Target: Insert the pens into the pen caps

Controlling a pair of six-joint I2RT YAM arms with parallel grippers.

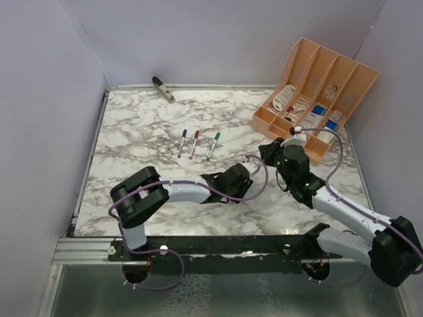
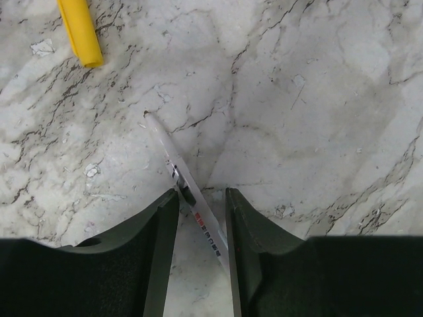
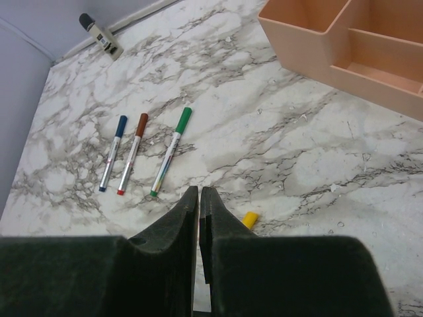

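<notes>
My left gripper grabs the silvery pen (image 2: 173,158) across its body (image 2: 199,212) next, so the pointed end stays free to insert into the yellow cap.
A thin silvery pen (image 2: 173,158) with no cap on its pointed end lies slanted on the marble, its lower part between the fingers of my left gripper (image 2: 201,191). The jaws stand apart and do not clamp it. A yellow pen cap (image 2: 80,30) lies beyond, up and to the left. My left gripper (image 1: 239,191) hangs low over the table's middle. My right gripper (image 3: 199,188) is shut with nothing seen between its fingers, and the yellow cap (image 3: 250,219) peeks out beside its right finger. Three pens with blue (image 3: 112,153), red-brown (image 3: 132,153) and green (image 3: 170,152) caps lie side by side.
An orange organizer (image 1: 344,72) stands at the back right, close behind my right gripper (image 1: 271,153). A thick whitish marker with a dark cap (image 1: 162,89) lies by the back wall. Walls close off the table on the left, back and right.
</notes>
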